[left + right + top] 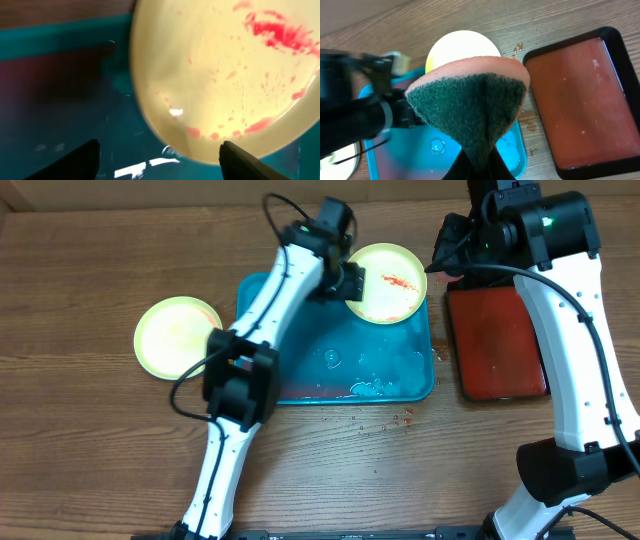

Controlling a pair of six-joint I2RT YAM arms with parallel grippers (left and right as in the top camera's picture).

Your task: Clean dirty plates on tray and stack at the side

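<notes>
The left gripper grabs the yellow-green plate by its nearest rim next, leaving the plate's smeared side open for the sponge (470,105) and for stacking.
A yellow-green rimmed plate (385,282) with red smears lies at the far right corner of the turquoise tray (340,375). My left gripper (350,280) is open at the plate's left edge. In the left wrist view the plate (225,75) fills the space above the open fingers (160,147), and the right finger overlaps its rim. My right gripper (440,258) hovers just right of the plate, shut on a green and pink sponge (470,105). A clean-looking yellow-green plate (178,335) lies on the table left of the tray, seemingly on top of another. The mint-blue rimmed plate is not visible.
A red tray with a black rim (495,345) sits right of the turquoise tray; it also shows in the right wrist view (580,100). Water puddles and foam (370,387) lie on the turquoise tray's near side. Red specks (400,418) dot the table in front of it.
</notes>
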